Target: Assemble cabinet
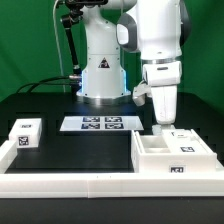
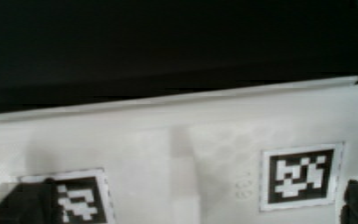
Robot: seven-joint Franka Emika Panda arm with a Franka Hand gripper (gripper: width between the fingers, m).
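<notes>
My gripper should close now on the small white tagged piece's middle strip (image 2: 217,185), because my fingers are on either side of that strip.
The white cabinet body (image 1: 150,158), an open tray with a tag on its front, lies at the exterior view's right. A small white tagged piece (image 1: 184,142) sits in its far right part. A separate small white tagged box (image 1: 24,135) stands at the exterior view's left. My gripper (image 1: 160,124) hangs just above the tray's far edge, pointing down. In the wrist view the gripper (image 2: 179,212) is close over a white cabinet surface (image 2: 176,140) with two tags. Only dark finger edges show at the frame's sides, wide apart, with a narrow white upright strip between them.
The marker board (image 1: 100,124) lies flat in front of the robot base (image 1: 103,88). A long white border rail (image 1: 70,184) runs along the front of the black table. Cables hang behind the base at the exterior view's left.
</notes>
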